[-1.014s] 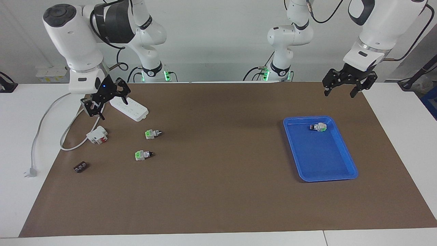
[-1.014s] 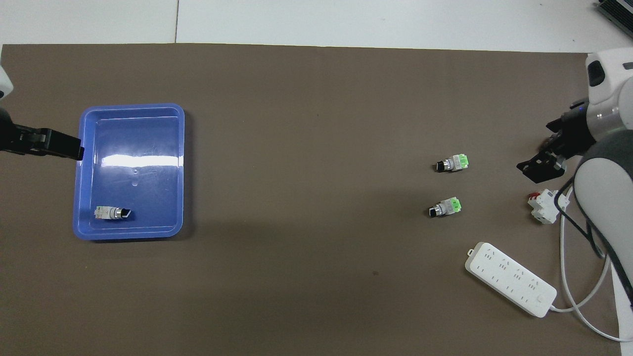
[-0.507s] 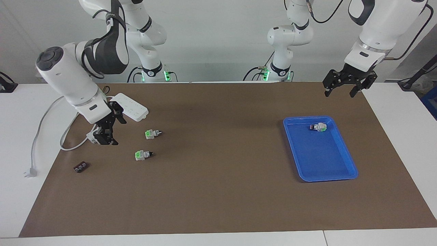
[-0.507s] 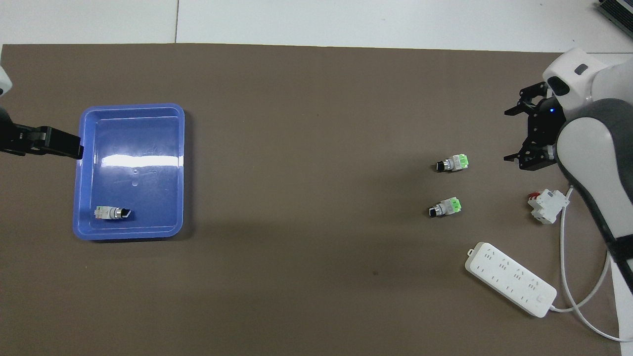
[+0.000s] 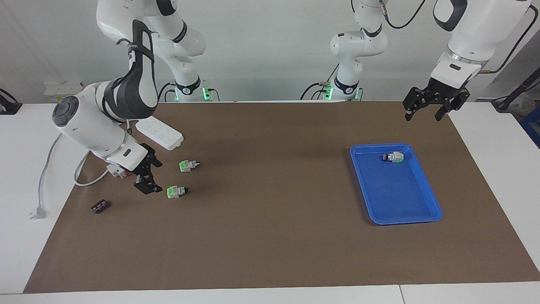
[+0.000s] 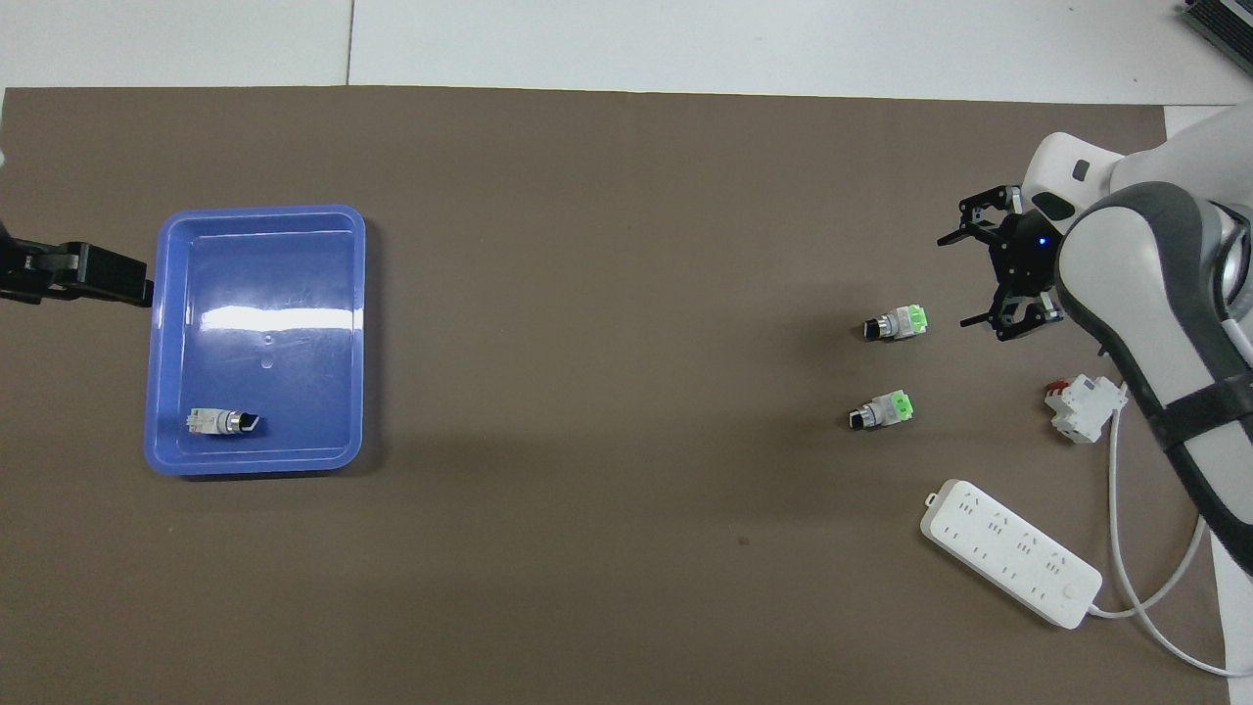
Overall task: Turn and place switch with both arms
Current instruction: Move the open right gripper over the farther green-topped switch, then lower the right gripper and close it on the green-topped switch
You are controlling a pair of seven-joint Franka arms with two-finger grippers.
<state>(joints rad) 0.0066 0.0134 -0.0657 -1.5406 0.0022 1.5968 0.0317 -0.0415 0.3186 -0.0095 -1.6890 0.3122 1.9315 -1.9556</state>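
I should next grab the farther switch with my right gripper by the flat-sided green end (image 6: 915, 318), because the switch has a round metal neck (image 6: 882, 327) and a boxy end.
Two switches with green ends lie on the brown mat toward the right arm's end: the farther one (image 5: 177, 191) (image 6: 896, 325) and the nearer one (image 5: 188, 165) (image 6: 881, 411). A third switch (image 5: 393, 157) (image 6: 223, 421) lies in the blue tray (image 5: 417, 216) (image 6: 157, 392). My right gripper (image 5: 154, 177) (image 6: 954, 281) is open and empty. It hangs low over the mat, just beside the farther switch's green end and apart from it. My left gripper (image 5: 423, 117) (image 6: 117, 282) is open and empty. It waits above the mat's edge by the tray.
A white power strip (image 5: 159, 133) (image 6: 1008, 550) lies near the right arm's base, its cable running off the mat to a plug (image 5: 38, 212). A white-and-red block (image 5: 117, 170) (image 6: 1077, 406) sits by the right arm's wrist. A small black piece (image 5: 100, 206) lies farther out.
My right gripper has come down to beside the farther switch. The left gripper has barely shifted. The switches have not moved.
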